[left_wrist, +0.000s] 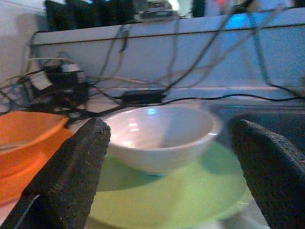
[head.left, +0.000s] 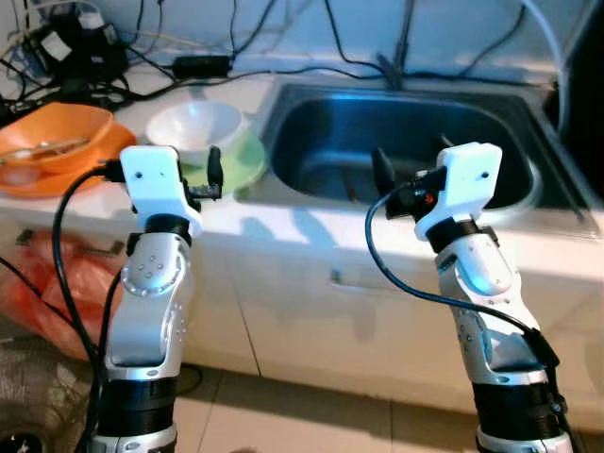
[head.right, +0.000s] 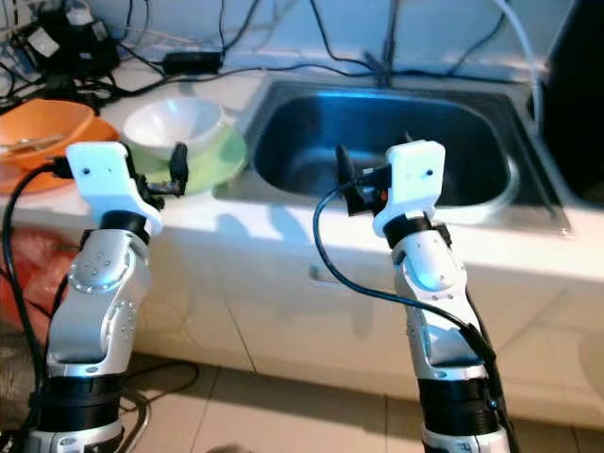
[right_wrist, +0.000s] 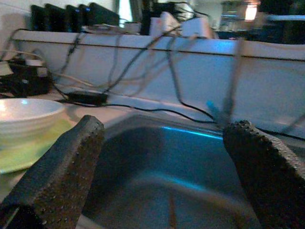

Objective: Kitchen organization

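Observation:
The bowl's round body is wider than my open fingers, so my left gripper should next pick up the white bowl by its thin rim (head.left: pixel 194 145) (left_wrist: pixel 159 149).
A white bowl (head.left: pixel 196 127) stands on a pale green plate (head.left: pixel 243 162) on the white counter, just left of the steel sink (head.left: pixel 396 142). My left gripper (head.left: pixel 211 177) hovers at the counter's front edge, level with the plate and pointing at the bowl. In the left wrist view its black fingers (left_wrist: pixel 71 176) are spread wide, open, with the bowl (left_wrist: pixel 159 136) and plate (left_wrist: pixel 190 191) between them but farther off. My right gripper (head.left: pixel 385 179) is held over the front rim of the sink, open, with its fingers (right_wrist: pixel 62 176) framing the basin (right_wrist: pixel 162 162), where a thin utensil lies.
An orange bowl (head.left: pixel 52 132) on an orange plate sits at the far left of the counter. Black cables and a power adapter (head.left: pixel 200 64) run along the back wall. The tap's base (head.left: pixel 401 57) rises behind the sink. A red bag (head.left: pixel 42 283) hangs against the cabinet front below.

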Motion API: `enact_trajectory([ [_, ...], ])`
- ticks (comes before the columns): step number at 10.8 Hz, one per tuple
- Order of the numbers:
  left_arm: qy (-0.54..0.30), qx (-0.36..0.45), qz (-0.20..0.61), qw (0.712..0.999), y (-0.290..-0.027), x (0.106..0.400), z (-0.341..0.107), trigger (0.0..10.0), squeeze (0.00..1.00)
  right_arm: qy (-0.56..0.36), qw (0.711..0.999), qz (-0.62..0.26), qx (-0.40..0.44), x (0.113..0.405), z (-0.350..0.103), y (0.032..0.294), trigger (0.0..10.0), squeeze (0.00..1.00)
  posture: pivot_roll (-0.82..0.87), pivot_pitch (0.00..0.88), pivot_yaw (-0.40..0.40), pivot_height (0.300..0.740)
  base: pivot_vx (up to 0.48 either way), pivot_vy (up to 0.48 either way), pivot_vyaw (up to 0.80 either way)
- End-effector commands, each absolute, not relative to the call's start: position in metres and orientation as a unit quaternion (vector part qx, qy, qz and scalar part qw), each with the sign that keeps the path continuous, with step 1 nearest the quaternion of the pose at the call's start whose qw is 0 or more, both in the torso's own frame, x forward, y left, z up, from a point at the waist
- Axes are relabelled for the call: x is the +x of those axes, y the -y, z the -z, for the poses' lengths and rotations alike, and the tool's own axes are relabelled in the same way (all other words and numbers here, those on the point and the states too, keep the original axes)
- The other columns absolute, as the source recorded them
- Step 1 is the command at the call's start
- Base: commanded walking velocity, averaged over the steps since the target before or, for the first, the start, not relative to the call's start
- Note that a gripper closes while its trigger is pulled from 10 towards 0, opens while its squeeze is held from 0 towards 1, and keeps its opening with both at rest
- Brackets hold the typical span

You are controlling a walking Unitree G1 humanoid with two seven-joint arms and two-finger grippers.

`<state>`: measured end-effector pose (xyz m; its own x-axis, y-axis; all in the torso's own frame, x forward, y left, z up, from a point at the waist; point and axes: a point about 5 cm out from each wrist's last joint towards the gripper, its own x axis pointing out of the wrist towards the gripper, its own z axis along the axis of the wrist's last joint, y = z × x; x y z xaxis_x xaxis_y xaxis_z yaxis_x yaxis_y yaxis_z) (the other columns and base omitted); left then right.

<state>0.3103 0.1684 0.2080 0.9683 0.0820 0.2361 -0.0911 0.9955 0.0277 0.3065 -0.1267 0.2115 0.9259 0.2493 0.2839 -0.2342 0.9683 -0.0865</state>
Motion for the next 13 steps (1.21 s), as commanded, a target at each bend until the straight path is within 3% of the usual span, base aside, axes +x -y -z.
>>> enact_trajectory([
  [1,0.114,0.023,-0.06,0.991,-0.1773,0.31,-0.2089,10.0,0.0,0.153,0.978,-0.137,-0.024,0.306,-0.2143,0.1186,10.0,0.0,0.03,0.077,0.047,0.74,0.277,0.0,0.0],
  [9,0.098,0.03,-0.057,0.993,-0.1763,0.3106,-0.2026,10.0,0.0,0.148,0.979,-0.142,-0.021,0.3056,-0.212,0.1164,10.0,0.0,0.03,0.074,0.045,0.74,0.293,0.0,0.0],
  [11,0.095,0.032,-0.055,0.993,-0.1753,0.3104,-0.2012,10.0,0.0,0.145,0.979,-0.141,-0.017,0.3053,-0.2115,0.1165,10.0,0.0,0.03,0.076,0.046,0.74,0.386,0.0,-0.67],
  [13,0.1,0.018,-0.05,0.994,-0.1737,0.31,-0.2016,10.0,0.0,0.145,0.979,-0.141,-0.018,0.3049,-0.2111,0.1162,10.0,0.0,0.03,0.079,0.043,0.74,0.189,0.0,0.0],
])
